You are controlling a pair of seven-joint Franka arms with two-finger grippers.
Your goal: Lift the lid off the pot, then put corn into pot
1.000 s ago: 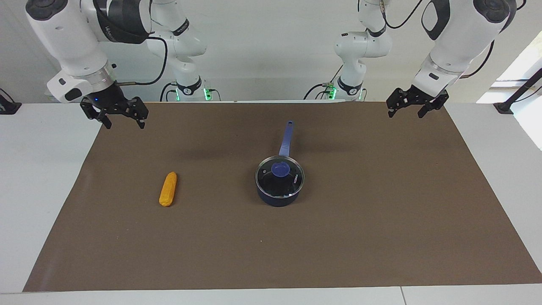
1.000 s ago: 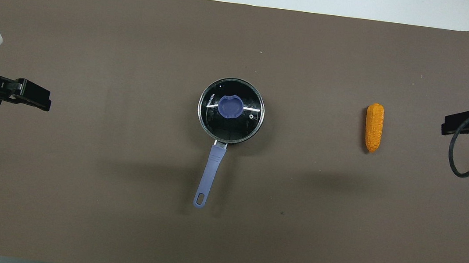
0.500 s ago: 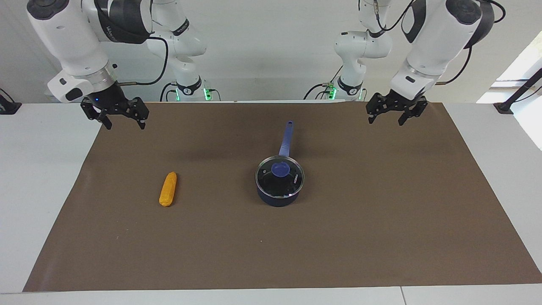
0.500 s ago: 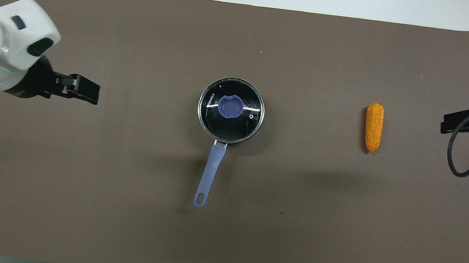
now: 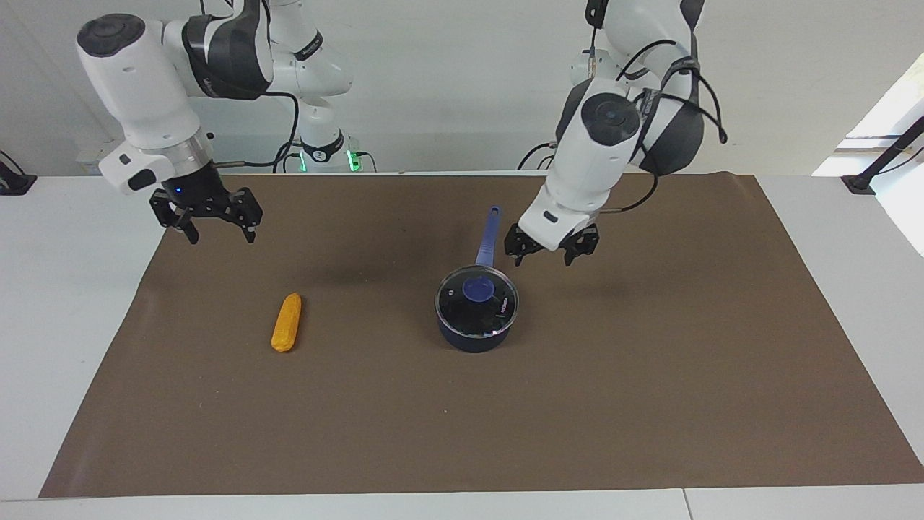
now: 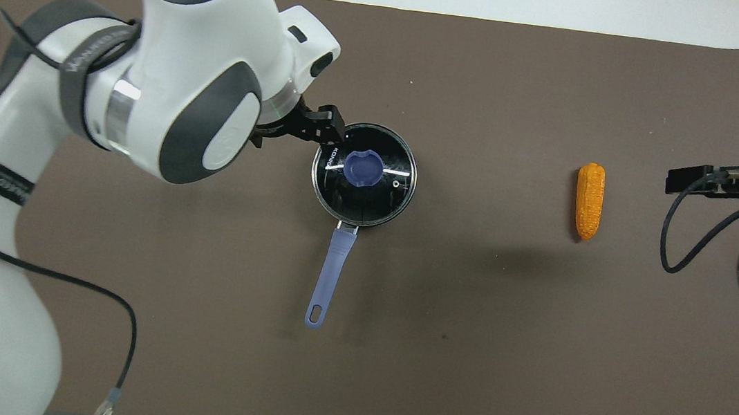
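I should next use my left gripper to grab the glass lid by its narrow blue knob [image 6: 363, 168], because the lid lies wide and flat over the pot.
The dark blue pot [image 5: 473, 338] stands mid-mat with its long blue handle [image 5: 489, 235] pointing toward the robots. The glass lid [image 5: 494, 312] with its blue knob [image 5: 478, 289] sits on it. In the overhead view the lid [image 6: 381, 195] covers the pot, and the handle [image 6: 330, 269] shows. The orange corn [image 5: 287, 322] lies flat toward the right arm's end; it also shows in the overhead view [image 6: 588, 201]. My left gripper [image 5: 545, 258] is open and empty, raised beside the pot's rim [image 6: 331, 128]. My right gripper [image 5: 220, 235] is open and empty, raised over the mat's edge [image 6: 684, 181].
A brown mat [image 5: 650, 375] covers most of the white table [image 5: 65, 289]. The left arm's bulky forearm [image 6: 183, 68] spans the mat at its own end in the overhead view. A cable [image 6: 686, 237] hangs from the right wrist.
My left gripper has swung in from the mat's end to just beside the pot and come lower. My right gripper has shifted slightly toward the corn and down. Pot, lid and corn have not moved.
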